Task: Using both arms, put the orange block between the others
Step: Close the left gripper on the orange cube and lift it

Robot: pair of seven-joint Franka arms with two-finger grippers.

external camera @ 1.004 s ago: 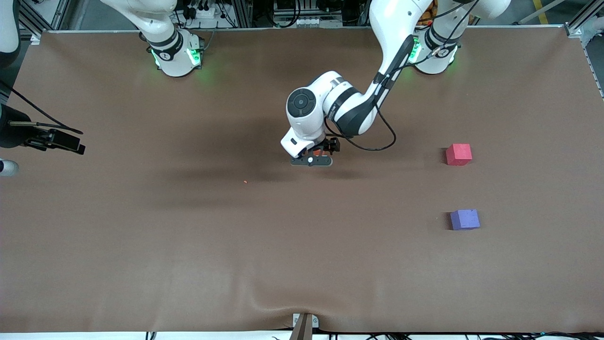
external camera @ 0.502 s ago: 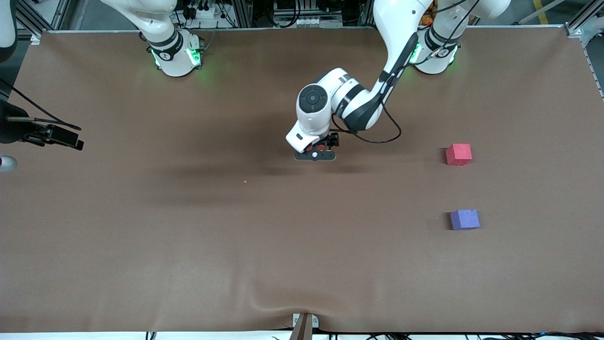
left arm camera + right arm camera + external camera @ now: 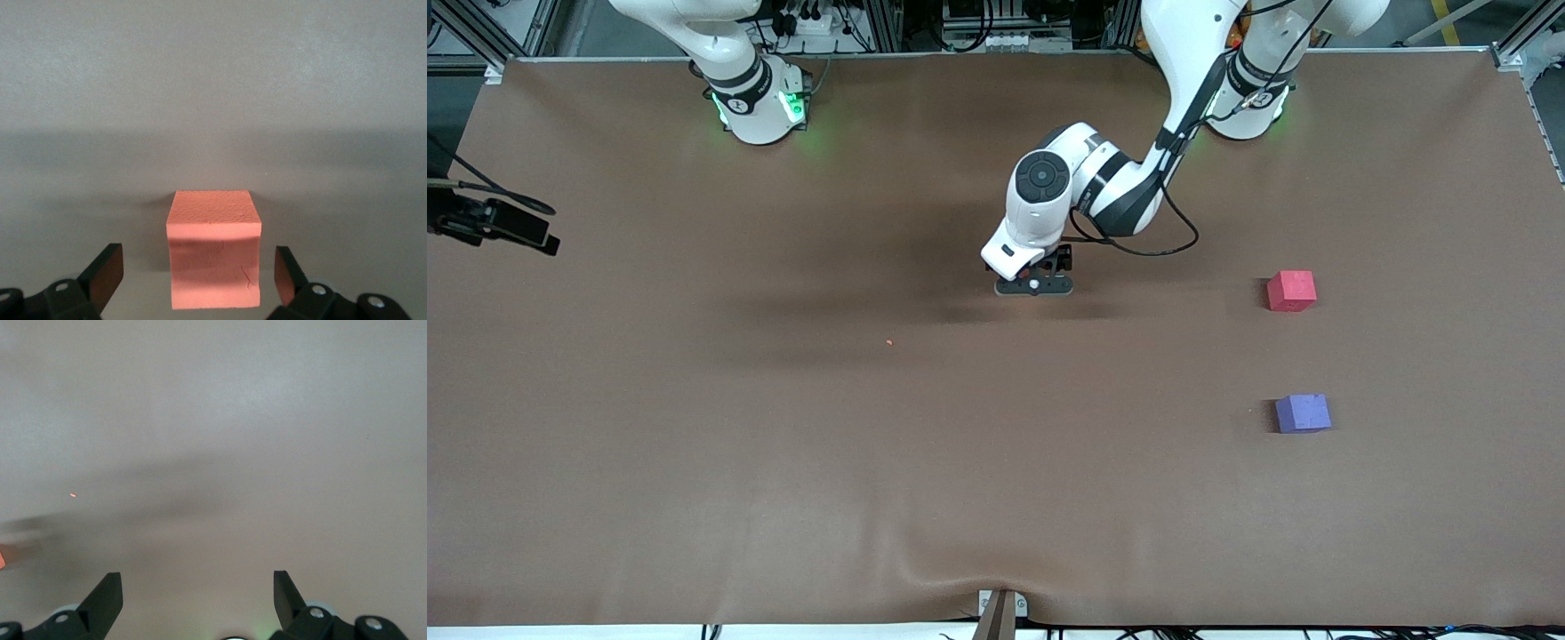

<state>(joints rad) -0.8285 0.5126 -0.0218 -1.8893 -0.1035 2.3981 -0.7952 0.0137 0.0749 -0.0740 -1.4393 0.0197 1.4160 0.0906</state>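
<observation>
The orange block [image 3: 213, 227] should go between the pinkish-red and purple-blue cubes, so the left gripper will next grab it by its opposite sides.
The orange block [image 3: 213, 227] rests on the brown table cover between the fingers of my left gripper [image 3: 199, 257]. That gripper is open, with a gap on each side of the block. In the front view the left gripper [image 3: 1034, 284] hangs low over the table's middle and hides the block. The others, a pinkish-red cube [image 3: 1291, 290] and a purple-blue cube [image 3: 1303, 413], sit apart toward the left arm's end, the purple-blue one nearer the camera. My right gripper [image 3: 197, 577] is open and holds nothing. It hovers at the table's edge [image 3: 494, 227] on the right arm's end.
A tiny orange crumb [image 3: 889, 341] lies on the cover toward the right arm's end from the left gripper. The brown cover [image 3: 783, 498] has a wrinkle at its near edge by a small bracket [image 3: 1000, 609].
My left gripper has shifted a little toward the left arm's end and its base. My right gripper has drawn back along the table's edge.
</observation>
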